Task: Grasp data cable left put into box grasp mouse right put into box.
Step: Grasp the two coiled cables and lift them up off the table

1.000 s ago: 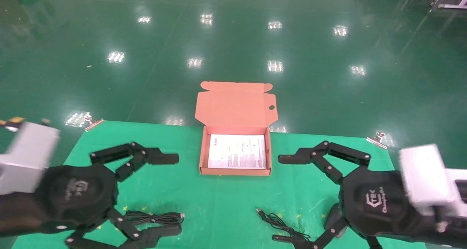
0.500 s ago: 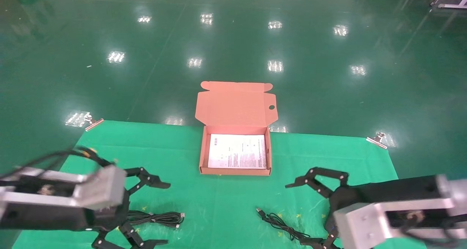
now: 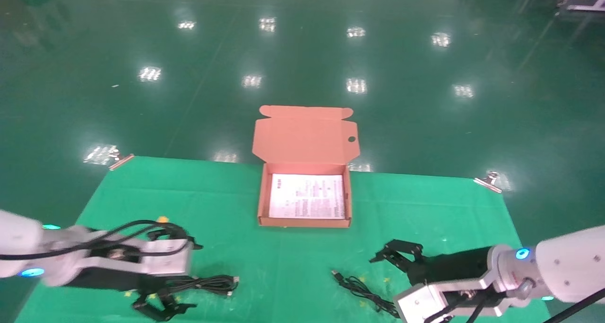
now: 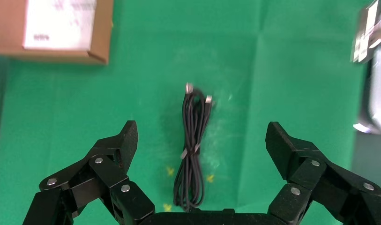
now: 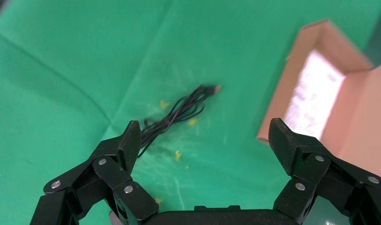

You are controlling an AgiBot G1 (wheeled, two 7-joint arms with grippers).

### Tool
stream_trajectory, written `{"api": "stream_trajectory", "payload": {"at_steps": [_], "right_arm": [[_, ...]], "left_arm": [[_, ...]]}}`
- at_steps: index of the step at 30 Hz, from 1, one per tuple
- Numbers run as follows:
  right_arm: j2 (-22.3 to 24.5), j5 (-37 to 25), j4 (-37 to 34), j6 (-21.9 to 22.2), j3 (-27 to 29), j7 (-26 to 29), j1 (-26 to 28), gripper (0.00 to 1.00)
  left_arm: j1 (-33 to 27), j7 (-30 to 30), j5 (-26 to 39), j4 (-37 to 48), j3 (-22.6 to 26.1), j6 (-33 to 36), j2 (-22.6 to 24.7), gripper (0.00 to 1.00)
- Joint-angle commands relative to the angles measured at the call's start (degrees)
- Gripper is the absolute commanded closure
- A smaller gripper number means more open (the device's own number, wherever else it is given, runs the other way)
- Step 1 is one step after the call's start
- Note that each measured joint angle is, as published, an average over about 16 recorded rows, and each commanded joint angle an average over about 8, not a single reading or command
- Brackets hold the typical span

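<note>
My left gripper grabs the data cable by its tied middle (image 3: 194,281) next, since long loops stretch out to both ends of the data cable.
The data cable (image 3: 204,282) lies as a long narrow black bundle on the green cloth at the front left. My left gripper (image 3: 194,276) hangs over it, open and empty. In the left wrist view the data cable (image 4: 193,154) lies between the spread fingers of the left gripper (image 4: 202,136). The box (image 3: 305,222) stands open at the centre with a white printed sheet inside. The mouse's thin cord (image 3: 361,289) lies at the front right. My right gripper (image 3: 387,283) is open beside it. The cord (image 5: 175,114) also shows in the right wrist view, ahead of the right gripper (image 5: 205,133). The mouse body is hidden.
A green cloth (image 3: 293,252) covers the table, held by metal clips at the far left corner (image 3: 120,161) and far right corner (image 3: 489,181). The box lid (image 3: 305,136) stands up behind the box. A box corner (image 4: 98,51) shows in the left wrist view.
Both arms have swung down towards the cloth and turned their grippers downward. The left gripper now hangs over the data cable, the right one by the mouse's cord. Both stay open.
</note>
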Motion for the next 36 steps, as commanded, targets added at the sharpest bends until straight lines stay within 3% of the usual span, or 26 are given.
{"api": "stream_trajectory", "payload": {"at_steps": [1,13,30,31,34,36], "right_arm": [[-1.10,-3.00,-0.10,1.67,-1.09,0.39,-0.91,0.00],[-5.95,-13.85,-3.31,6.99,-4.36,6.61,-3.87,0.00],[-13.26,-17.27,-20.64,9.74,-5.52,9.50,-1.57,0.00],[-13.63,-17.42,-21.49,9.93,-5.57,9.56,-1.39,0.06],[-14.51,-17.82,-23.51,10.42,-5.68,9.66,-0.95,0.44],[-14.99,-18.05,-24.63,10.66,-5.74,9.73,-0.71,0.69]], "left_arm": [[0.31,-0.33,3.23,0.28,1.12,-1.40,1.05,0.00],[1.70,-0.94,11.05,8.83,3.82,-7.14,6.11,0.00],[-1.51,6.47,9.93,32.00,3.74,-11.23,13.53,0.00],[-1.62,6.93,9.80,33.08,3.69,-11.49,13.87,0.00],[-1.89,8.06,9.43,35.88,3.52,-12.18,14.68,0.02],[-2.02,8.67,9.24,37.61,3.43,-12.64,15.10,0.27]]}}
